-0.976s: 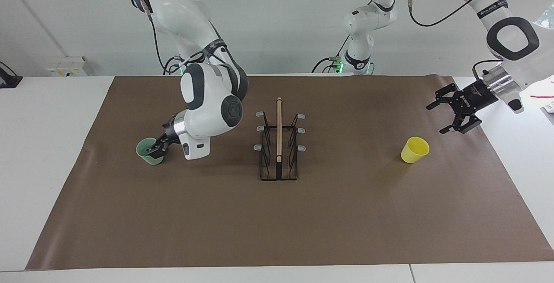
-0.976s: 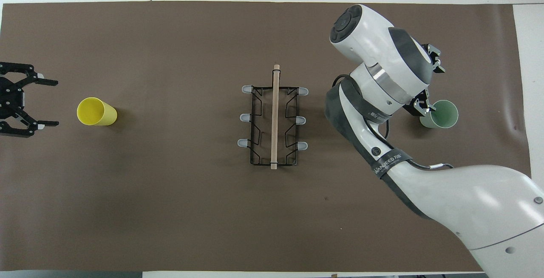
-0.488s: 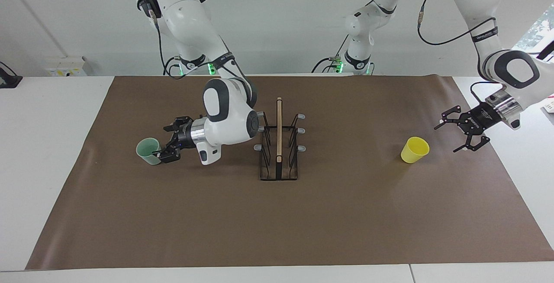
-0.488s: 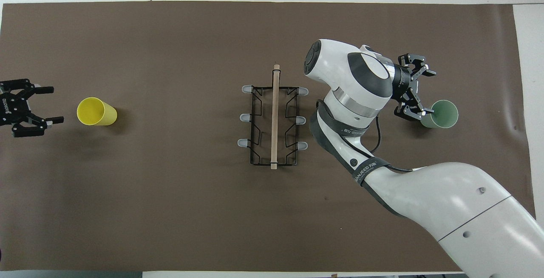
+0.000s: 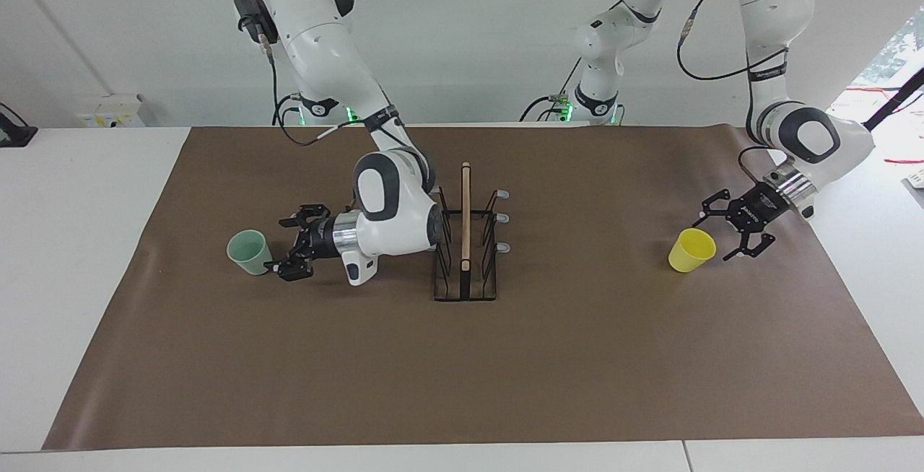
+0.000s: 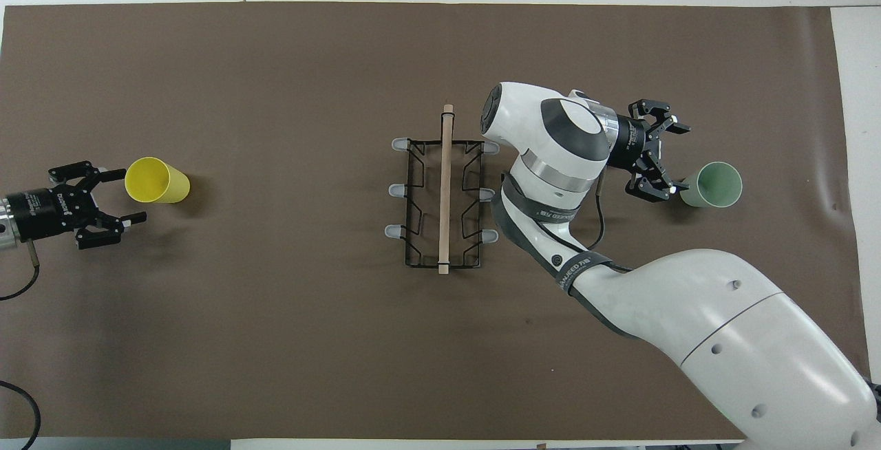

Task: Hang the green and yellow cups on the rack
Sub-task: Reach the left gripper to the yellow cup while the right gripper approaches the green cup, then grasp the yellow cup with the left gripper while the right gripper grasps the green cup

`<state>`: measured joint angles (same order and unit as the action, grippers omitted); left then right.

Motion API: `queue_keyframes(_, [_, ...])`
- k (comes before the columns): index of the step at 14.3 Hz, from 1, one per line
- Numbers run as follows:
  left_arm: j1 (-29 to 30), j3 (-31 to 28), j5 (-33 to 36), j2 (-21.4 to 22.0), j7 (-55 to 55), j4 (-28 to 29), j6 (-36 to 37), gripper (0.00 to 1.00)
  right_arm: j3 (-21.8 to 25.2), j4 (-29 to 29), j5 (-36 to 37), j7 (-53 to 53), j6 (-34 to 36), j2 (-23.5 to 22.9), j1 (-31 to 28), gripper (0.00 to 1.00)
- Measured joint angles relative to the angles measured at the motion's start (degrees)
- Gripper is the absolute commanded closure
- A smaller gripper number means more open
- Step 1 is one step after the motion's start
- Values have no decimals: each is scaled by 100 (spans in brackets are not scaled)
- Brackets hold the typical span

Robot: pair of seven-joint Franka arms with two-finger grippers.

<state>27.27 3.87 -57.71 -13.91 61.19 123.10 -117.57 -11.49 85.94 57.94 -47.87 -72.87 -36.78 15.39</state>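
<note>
Next, my left gripper takes hold of the yellow cup by its side (image 6: 172, 185), to hang the yellow cup on a peg of the rack.
The pale green cup (image 5: 249, 252) (image 6: 720, 185) stands upright on the brown mat toward the right arm's end. My right gripper (image 5: 279, 245) (image 6: 681, 159) lies level and low beside it on the rack's side, open and holding nothing; one fingertip is very close to the cup's wall. The yellow cup (image 5: 691, 250) (image 6: 157, 180) stands upright toward the left arm's end. My left gripper (image 5: 712, 239) (image 6: 130, 195) hangs low and open just beside it, holding nothing. The rack (image 5: 465, 216) (image 6: 444, 188) stands mid-mat between the cups, with bare prongs.
The brown mat (image 5: 462, 371) covers most of the white table. The right arm's forearm and elbow (image 5: 390, 219) sit close against the rack's prongs on the green cup's side.
The right gripper has pulled back from the green cup's rim, swung level and dropped low beside it. The left gripper has come down and in toward the yellow cup. Neither cup has moved.
</note>
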Motion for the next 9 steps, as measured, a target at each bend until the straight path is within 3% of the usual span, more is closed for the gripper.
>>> queue_keyframes(5, [-115, 17, -748, 138, -226, 306, -469, 0, 2, 3, -703, 500, -323, -25, -12, 0])
queue_keyframes(9, [-420, 27, -1682, 137, -677, 614, -962, 0, -16, 339, -749, 730, -784, -36, -227, 0])
